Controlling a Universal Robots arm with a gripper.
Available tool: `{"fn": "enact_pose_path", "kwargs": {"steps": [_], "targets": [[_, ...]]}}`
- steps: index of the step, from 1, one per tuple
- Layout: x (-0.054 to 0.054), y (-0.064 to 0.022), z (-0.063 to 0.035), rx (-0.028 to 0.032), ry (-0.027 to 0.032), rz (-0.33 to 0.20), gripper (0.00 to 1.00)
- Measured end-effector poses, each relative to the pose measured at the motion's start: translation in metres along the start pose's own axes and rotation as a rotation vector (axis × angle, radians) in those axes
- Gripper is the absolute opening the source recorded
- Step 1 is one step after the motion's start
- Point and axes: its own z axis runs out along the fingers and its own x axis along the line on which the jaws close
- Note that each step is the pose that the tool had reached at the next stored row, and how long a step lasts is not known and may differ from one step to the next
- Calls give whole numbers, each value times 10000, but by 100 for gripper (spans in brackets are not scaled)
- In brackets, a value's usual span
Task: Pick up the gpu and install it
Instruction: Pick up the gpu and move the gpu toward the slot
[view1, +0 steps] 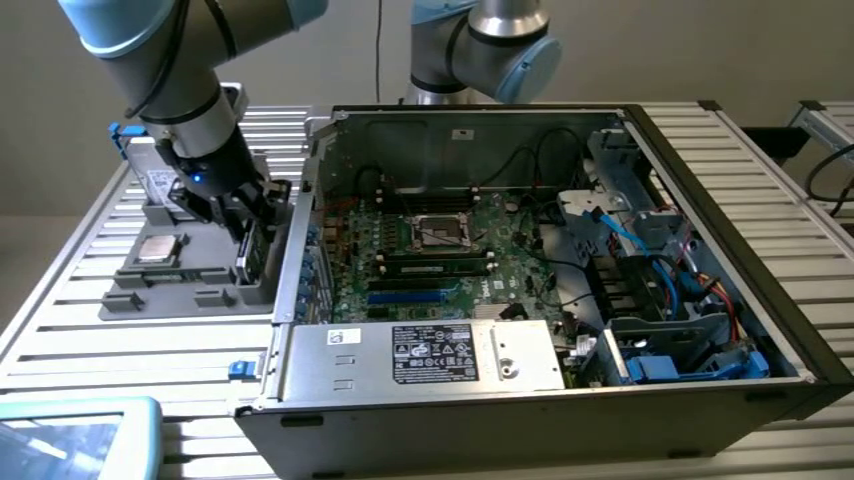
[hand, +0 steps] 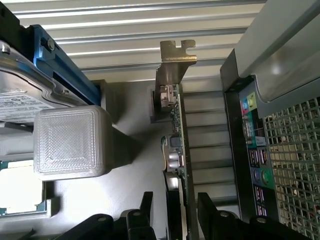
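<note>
The robot's fingers reach down on either side of the GPU's board in the wrist view, so the gripper should close on the GPU now.
The gpu (hand: 176, 131) stands on edge in a grey holder tray (view1: 187, 290), its silver end bracket (hand: 175, 62) sticking out past the board. In the exterior view the gpu (view1: 254, 262) sits at the tray's side nearest the computer case. My gripper (hand: 175, 202) is lowered over it, one finger on each side of the card, and a narrow gap shows between each finger and the card. Its jaws are open and hold nothing. In the exterior view the gripper (view1: 248, 222) hangs just to the left of the case wall.
The open computer case (view1: 694, 150) lies on the slatted table, motherboard (view1: 441, 250) and blue slots (view1: 414, 297) exposed. The tray also holds a white-labelled drive (hand: 17, 97) in a blue bracket and a CPU chip (view1: 158, 250). The arm's base and shoulder stand behind the case.
</note>
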Motion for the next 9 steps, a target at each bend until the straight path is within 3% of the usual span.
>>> {"fn": "enact_pose_path", "kwargs": {"steps": [3,5,9], "targets": [[0,-1,3,1,24,4,40],[0,-1,3,3,43,7,28],[0,-1,4,7,79,13,27]]}}
